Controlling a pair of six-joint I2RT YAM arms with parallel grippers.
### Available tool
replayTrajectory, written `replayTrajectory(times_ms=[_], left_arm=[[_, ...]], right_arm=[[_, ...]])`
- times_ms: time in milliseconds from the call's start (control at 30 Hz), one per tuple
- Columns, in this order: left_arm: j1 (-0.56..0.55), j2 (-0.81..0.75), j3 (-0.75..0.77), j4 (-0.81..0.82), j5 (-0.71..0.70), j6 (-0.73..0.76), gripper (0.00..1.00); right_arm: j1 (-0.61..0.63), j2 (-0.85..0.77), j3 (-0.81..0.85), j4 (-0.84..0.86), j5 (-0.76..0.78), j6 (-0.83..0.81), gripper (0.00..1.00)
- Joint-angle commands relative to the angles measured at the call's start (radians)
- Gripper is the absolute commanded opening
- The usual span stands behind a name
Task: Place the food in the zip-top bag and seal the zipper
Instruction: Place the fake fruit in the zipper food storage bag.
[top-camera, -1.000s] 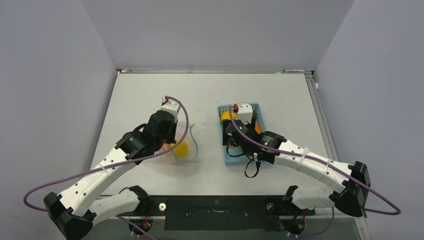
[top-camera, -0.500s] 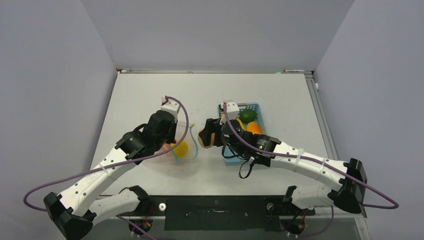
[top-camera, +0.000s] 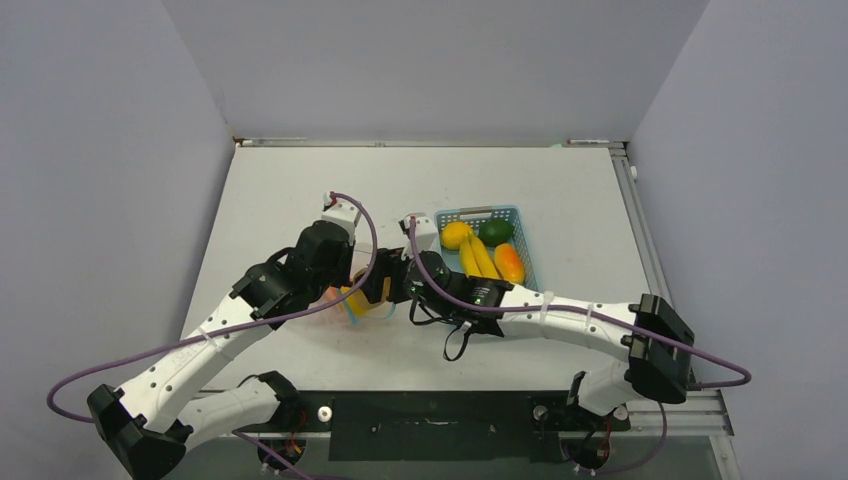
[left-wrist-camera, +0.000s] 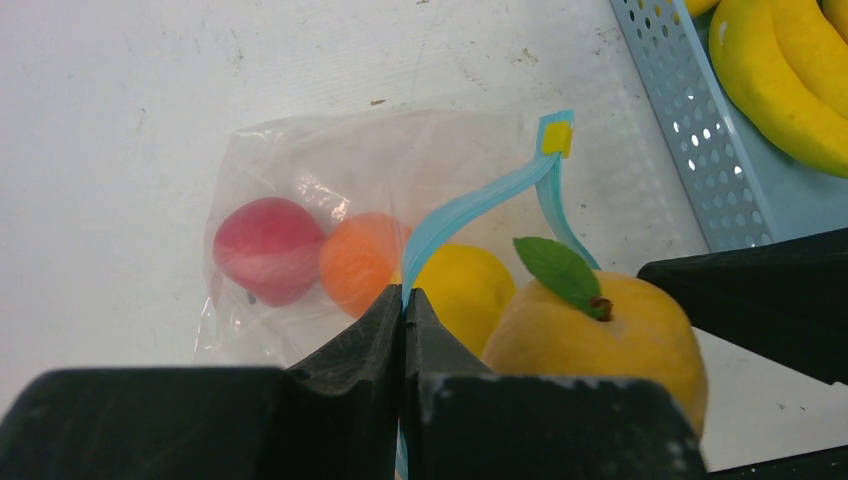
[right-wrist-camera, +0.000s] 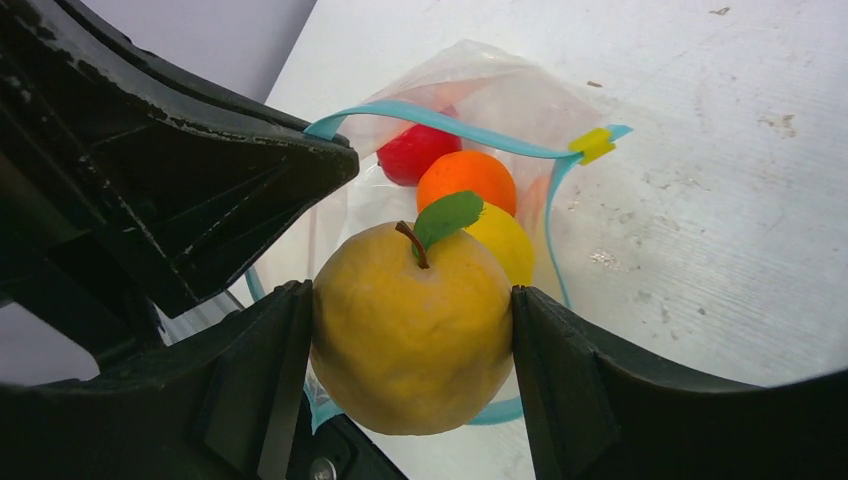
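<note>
My right gripper holds the yellow fruit over the teal zipper edge and should move it about 5 cm to the left and about 4 cm down into the bag first, since the fruit would drop short of the inside if I opened now.
The clear zip-top bag (left-wrist-camera: 300, 170) lies on the white table with a red apple (left-wrist-camera: 265, 250), an orange (left-wrist-camera: 360, 262) and a lemon (left-wrist-camera: 465, 285) inside. My left gripper (left-wrist-camera: 404, 295) is shut on the teal zipper (left-wrist-camera: 480, 200) and holds the mouth up. My right gripper (right-wrist-camera: 412, 345) is shut on a yellow fruit with a green leaf (right-wrist-camera: 410, 330). It hangs just above the bag's mouth, next to the left fingers. The zipper (right-wrist-camera: 450, 125) arcs open with its yellow slider (right-wrist-camera: 592, 145) at the far end.
The light-blue basket (top-camera: 490, 211) stands to the right of the bag. It holds a lemon (top-camera: 456, 234), an avocado (top-camera: 495, 231), bananas (top-camera: 480, 258) and a mango (top-camera: 509, 263). The right arm stretches across the table in front of it.
My right gripper has lifted the yellow fruit out of the basket and carried it left to the bag's mouth. The left arm has kept still, holding the zipper.
</note>
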Motion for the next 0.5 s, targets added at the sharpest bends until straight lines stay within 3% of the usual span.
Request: replayTrajectory(times_ms=[0,467], left_arm=[[0.002,-0.004,0.012,0.038,0.005,0.001,0.0],[0.007,-0.005,0.014,0.039,0.01,-0.002,0.0]], right_arm=[[0.015,0.05,0.046,0.147,-0.024,0.052,0.36],[0.02,0.171,0.028,0.319,-0.102,0.148,0.38]])
